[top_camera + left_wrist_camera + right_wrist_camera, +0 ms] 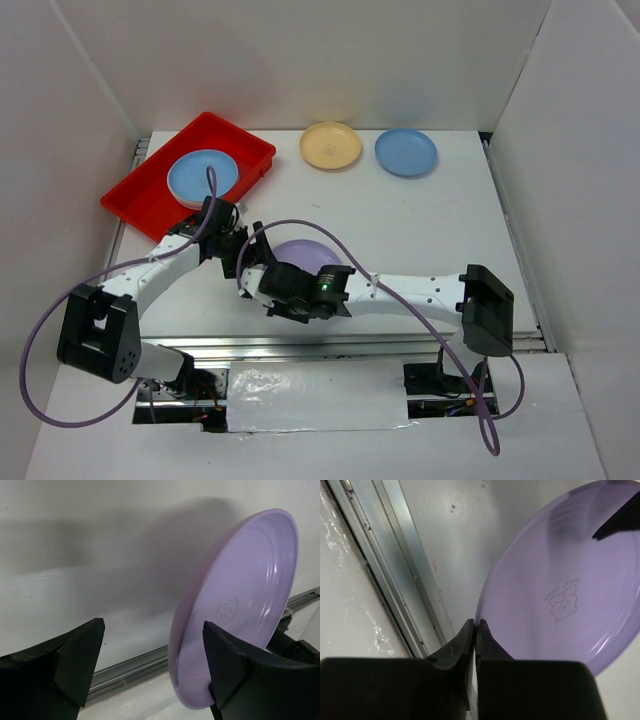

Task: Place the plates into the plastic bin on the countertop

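Next, my left gripper grabs the purple plate's rim beside the bin, leaving the plate's broad side free to lie on the stack.
A purple plate is tilted up off the countertop, near the front edge. My right gripper is shut on its rim; the plate fills the right of that view. My left gripper stands open, and the plate's lower edge sits between its jaws, close against the right finger. From above, the left gripper is just left of the plate. The red plastic bin lies at the far left with a blue plate on top inside it.
A yellow plate and a blue plate lie side by side at the back of the countertop. A metal rail runs along the front edge. White walls close in the sides and back. A purple cable loops by the left arm.
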Motion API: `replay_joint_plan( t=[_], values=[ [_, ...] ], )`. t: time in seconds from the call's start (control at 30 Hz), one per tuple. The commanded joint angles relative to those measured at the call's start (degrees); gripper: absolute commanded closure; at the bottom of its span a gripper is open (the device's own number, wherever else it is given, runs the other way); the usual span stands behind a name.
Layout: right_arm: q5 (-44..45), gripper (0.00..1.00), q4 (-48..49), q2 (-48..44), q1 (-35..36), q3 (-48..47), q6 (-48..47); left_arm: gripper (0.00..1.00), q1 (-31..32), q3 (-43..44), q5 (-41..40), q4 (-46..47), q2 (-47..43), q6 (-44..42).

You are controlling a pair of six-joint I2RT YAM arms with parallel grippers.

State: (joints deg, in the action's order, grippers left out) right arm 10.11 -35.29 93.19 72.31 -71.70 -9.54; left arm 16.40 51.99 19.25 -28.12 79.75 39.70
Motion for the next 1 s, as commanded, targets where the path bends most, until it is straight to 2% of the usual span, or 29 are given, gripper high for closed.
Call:
replay_joint_plan(
  t=[0.0,0.1,0.13,0.2,0.23,0.27,0.37,0.4,0.43,0.47,0.57,0.67,0.73,0.83,0.97],
  values=[
    [3.95,1.0,-3.46,1.11,1.78,-5.72,-3.38,0.09,2.39,-1.1,-0.25,2.98,-3.45,1.6],
    [7.29,1.0,-5.74,2.26,2.74,-8.45,-3.38,0.26,3.54,-0.92,-2.8,1.67,-4.25,1.61],
    [7.55,1.0,-6.37,2.52,3.01,-9.67,-3.03,0.29,3.63,-0.84,-3.24,1.32,-4.25,1.61],
    [8.52,1.0,-7.33,2.96,4.5,-10.47,-2.94,0.65,3.64,0.13,-4.38,0.26,-3.81,1.43],
    [9.22,1.0,-7.6,3.14,4.94,-11.26,-2.59,0.93,3.72,0.65,-5.96,-0.44,-3.37,1.43],
    [10.62,1.0,-8.47,3.75,5.29,-11.7,-2.41,1.0,3.9,1.88,-6.76,-1.66,-2.93,1.34],
    [12.73,1.0,-9.62,4.72,6.0,-13.29,-0.66,1.0,4.25,5.21,-10.7,-4.21,-2.58,1.52],
    [13.18,0.92,-9.54,4.9,5.91,-13.55,-0.22,1.0,4.25,6.19,-11.5,-4.92,-2.58,1.69],
    [13.79,0.29,-9.28,4.64,5.3,-13.55,1.52,1.0,3.9,7.15,-13.08,-5.19,-2.66,1.95],
    [14.23,0.0,-8.05,3.42,4.51,-12.42,3.46,1.0,2.33,9.08,-13.7,-5.45,-3.36,2.48],
    [13.71,0.0,-4.54,-0.89,2.93,-8.65,6.1,1.0,-1.97,12.59,-14.76,-4.58,-4.51,3.54],
    [10.91,0.0,3.7,-13.16,1.69,-0.74,9.45,1.0,-10.74,15.33,-14.59,-0.46,-5.3,5.64],
    [9.58,0.0,6.88,-18.28,1.34,5.22,13.05,1.0,-14.63,16.74,-13.1,2.8,-3.81,7.14],
    [12.03,0.0,10.59,-27.59,1.08,11.05,17.0,1.0,-23.67,19.11,-13.88,5.44,0.05,11.7],
    [15.11,0.0,10.77,-33.06,1.25,15.35,22.1,1.0,-29.49,19.64,-14.94,13.51,6.02,16.98]
  ],
)
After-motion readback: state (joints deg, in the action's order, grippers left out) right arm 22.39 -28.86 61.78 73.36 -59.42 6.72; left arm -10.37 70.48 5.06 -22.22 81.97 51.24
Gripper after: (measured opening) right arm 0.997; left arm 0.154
